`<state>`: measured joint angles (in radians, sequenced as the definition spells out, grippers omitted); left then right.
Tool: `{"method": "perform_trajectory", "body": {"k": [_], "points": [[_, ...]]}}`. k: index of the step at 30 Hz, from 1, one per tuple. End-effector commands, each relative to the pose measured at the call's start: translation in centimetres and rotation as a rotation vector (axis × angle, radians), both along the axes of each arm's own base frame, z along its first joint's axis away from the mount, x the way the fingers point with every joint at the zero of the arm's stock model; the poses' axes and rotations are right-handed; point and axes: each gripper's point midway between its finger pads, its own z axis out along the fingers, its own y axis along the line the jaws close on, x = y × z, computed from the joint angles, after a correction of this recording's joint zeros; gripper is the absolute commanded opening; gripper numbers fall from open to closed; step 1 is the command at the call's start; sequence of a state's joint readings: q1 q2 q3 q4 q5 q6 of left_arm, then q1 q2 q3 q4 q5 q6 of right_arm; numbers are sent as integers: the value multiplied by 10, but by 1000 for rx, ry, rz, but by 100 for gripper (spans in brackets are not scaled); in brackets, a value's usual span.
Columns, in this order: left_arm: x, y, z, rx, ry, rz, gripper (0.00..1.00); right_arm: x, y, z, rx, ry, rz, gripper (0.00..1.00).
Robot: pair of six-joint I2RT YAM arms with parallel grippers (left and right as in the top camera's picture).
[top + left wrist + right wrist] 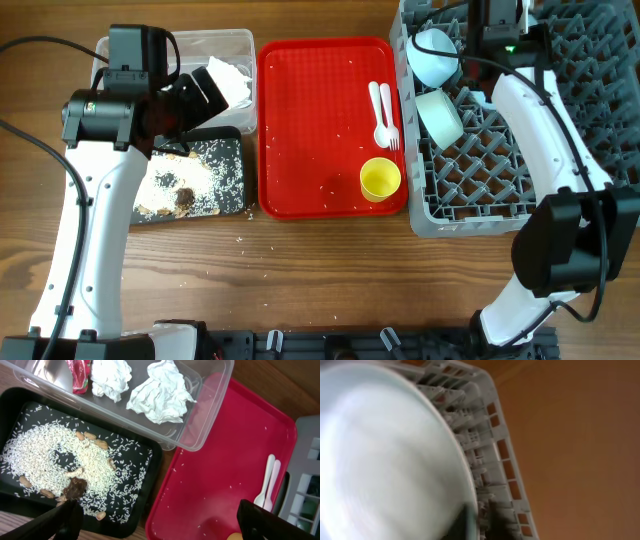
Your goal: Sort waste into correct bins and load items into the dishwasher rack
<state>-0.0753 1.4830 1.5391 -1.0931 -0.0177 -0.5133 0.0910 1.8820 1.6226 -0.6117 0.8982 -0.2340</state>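
Note:
The left gripper grabs the yellow cup by its rim [377, 170] [234, 536] next, and the cup's base stays free for the right gripper at handover for rack loading.
My left gripper [205, 95] [165, 527] is open and empty, hovering over the black tray [237, 150] [150, 485] that holds the food scraps [185, 185] [60, 457]. The clear tub [240, 40] [210, 420] holds two white napkins [160, 392] and the red wrapper [79, 375]. On the red tray lie the white spoon and fork [384, 112] [267, 480] and the yellow cup [380, 178]. Two light blue bowls [435, 55] [440, 115] sit in the grey rack [520, 170] [485, 445]. My right gripper [488, 30] [482, 522] is shut on the rim of the light blue plate [385, 460] at the rack's far edge.
The flat red tray [310, 130] [225, 460] lies between the bins and the rack, with stray rice grains on it. A few grains lie on the wooden table [300, 270] in front of the black tray. The right wrist view is blurred.

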Motion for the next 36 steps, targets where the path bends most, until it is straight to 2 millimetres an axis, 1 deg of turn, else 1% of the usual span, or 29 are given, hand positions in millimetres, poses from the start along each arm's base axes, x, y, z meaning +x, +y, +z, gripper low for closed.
{"method": "perform_trajectory", "body": {"k": [1,2,4,6,7,8,9,10,12,14,16,18,19,20,21,22,23,24,26,28,29,31,32,34,36], "points": [[1,3,0,14,-2,-2,100,13,22,-27,134,31,111,56],[1,3,0,14,-2,-2,100,14,25,-29,154,30,122,60],[1,3,0,14,-2,-2,100,13,26,-29,190,-10,88,72],[1,3,0,14,-2,-2,100,9,26,-23,236,-71,40,86],[1,3,0,14,-2,-2,100,6,26,-18,264,-101,22,90],[1,3,0,14,-2,-2,100,2,31,-13,309,-115,29,92],[1,3,0,14,-2,-2,100,-2,41,-9,369,-108,68,92],[1,3,0,14,-2,-2,100,-8,58,-4,464,-93,135,93],[1,3,0,14,-2,-2,100,-17,88,5,618,-74,249,100],[1,3,0,14,-2,-2,100,-32,130,19,819,-43,402,100],[1,3,0,14,-2,-2,100,-49,166,30,993,-1,530,100],[1,3,0,14,-2,-2,100,-73,202,38,1185,78,646,100],[1,3,0,14,-2,-2,100,-81,207,35,1225,115,646,100],[1,3,0,14,-2,-2,100,-88,206,30,1245,141,601,100],[1,3,0,14,-2,-2,100,-94,201,23,1254,164,522,100],[1,3,0,14,-2,-2,100,-99,193,16,1244,176,441,99],[1,3,0,14,-3,-2,100,-101,188,13,1233,179,399,99],[1,3,0,14,-2,-2,100,-104,179,9,1209,177,325,98],[1,3,0,14,-2,-2,100,-110,173,11,1203,163,274,95],[1,3,0,14,-2,-2,100,-116,171,24,1204,130,281,91],[1,3,0,14,-2,-2,100,-120,165,33,1198,92,258,91],[3,-1,1,-11,-11,-1,100,-133,146,54,1162,-4,194,91],[5,-8,3,-45,-21,-22,100,-141,134,67,1134,-55,183,91],[3,-26,4,-136,-14,-79,100,-160,112,90,1086,-149,159,95],[0,-30,3,-156,-1,-90,100,-176,94,105,1057,-220,129,100]]}}
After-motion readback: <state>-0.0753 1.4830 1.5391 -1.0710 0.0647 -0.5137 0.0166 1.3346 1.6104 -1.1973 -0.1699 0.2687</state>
